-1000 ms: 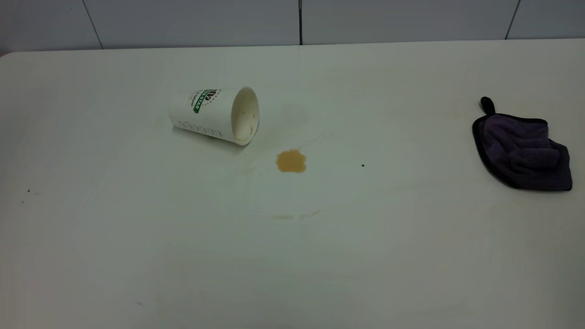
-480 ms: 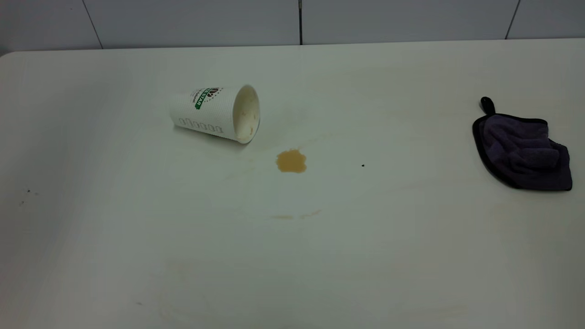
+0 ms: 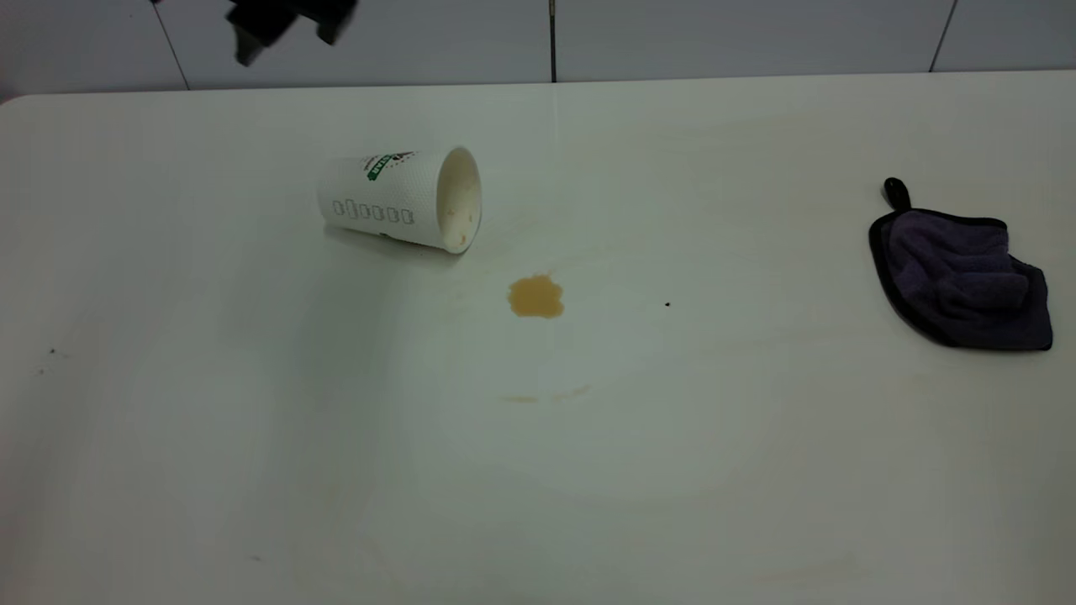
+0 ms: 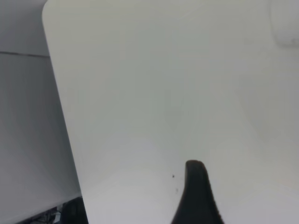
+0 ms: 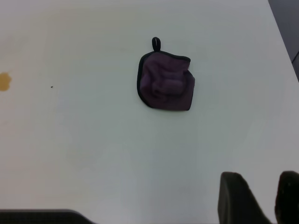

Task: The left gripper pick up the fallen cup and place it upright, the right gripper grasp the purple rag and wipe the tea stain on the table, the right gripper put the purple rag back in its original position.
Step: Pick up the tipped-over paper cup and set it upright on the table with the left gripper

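Observation:
The left gripper grabs the fallen cup by its open rim [image 3: 461,151] next, to pick the cup up and place it upright.
The cup [image 3: 399,202] lies on its side on the table [image 3: 252,420], left of centre, its mouth toward the tea stain [image 3: 535,296]. High above the far left edge, my left gripper [image 3: 286,21] hovers well clear of the cup and looks open. Only one of its fingers [image 4: 198,191] shows in the left wrist view, and the cup [image 4: 285,23] is a pale shape far off. The purple rag [image 3: 962,277] lies bunched at the right edge. In the right wrist view my right gripper [image 5: 264,179] hangs narrowly open and empty, away from the rag [image 5: 166,84].
A tiny black speck [image 3: 667,304] sits right of the stain and faint tan smears [image 3: 546,395] in front of it. A grey panelled wall [image 3: 555,38] runs behind the table. The table's rounded corner [image 4: 46,9] shows in the left wrist view.
The cup has rolled slightly toward the back, turning its logo to the top. My left gripper has come into view above the far left edge.

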{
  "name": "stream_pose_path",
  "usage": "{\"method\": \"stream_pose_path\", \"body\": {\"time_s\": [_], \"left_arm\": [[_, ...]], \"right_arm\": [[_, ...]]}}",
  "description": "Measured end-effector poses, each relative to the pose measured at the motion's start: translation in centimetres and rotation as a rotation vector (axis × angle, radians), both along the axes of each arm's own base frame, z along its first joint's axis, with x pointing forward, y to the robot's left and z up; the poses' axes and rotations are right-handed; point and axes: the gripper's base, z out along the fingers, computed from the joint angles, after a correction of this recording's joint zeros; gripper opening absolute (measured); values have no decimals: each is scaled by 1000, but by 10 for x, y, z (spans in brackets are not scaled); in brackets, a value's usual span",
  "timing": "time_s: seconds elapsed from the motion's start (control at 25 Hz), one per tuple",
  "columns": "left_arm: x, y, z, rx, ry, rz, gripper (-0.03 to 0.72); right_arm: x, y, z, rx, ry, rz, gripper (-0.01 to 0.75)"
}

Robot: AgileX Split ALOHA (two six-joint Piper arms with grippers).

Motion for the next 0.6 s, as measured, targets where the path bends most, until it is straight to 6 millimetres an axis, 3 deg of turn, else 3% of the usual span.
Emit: {"method": "stream_pose_path", "body": {"time_s": [0.36, 0.6], "left_arm": [[27, -75, -59, 45, -13, -137, 593], [45, -96, -98, 70, -30, -181, 592]], "right_arm": [[0, 0, 0, 0, 0, 0, 242], [0, 0, 0, 0, 0, 0, 242]]}}
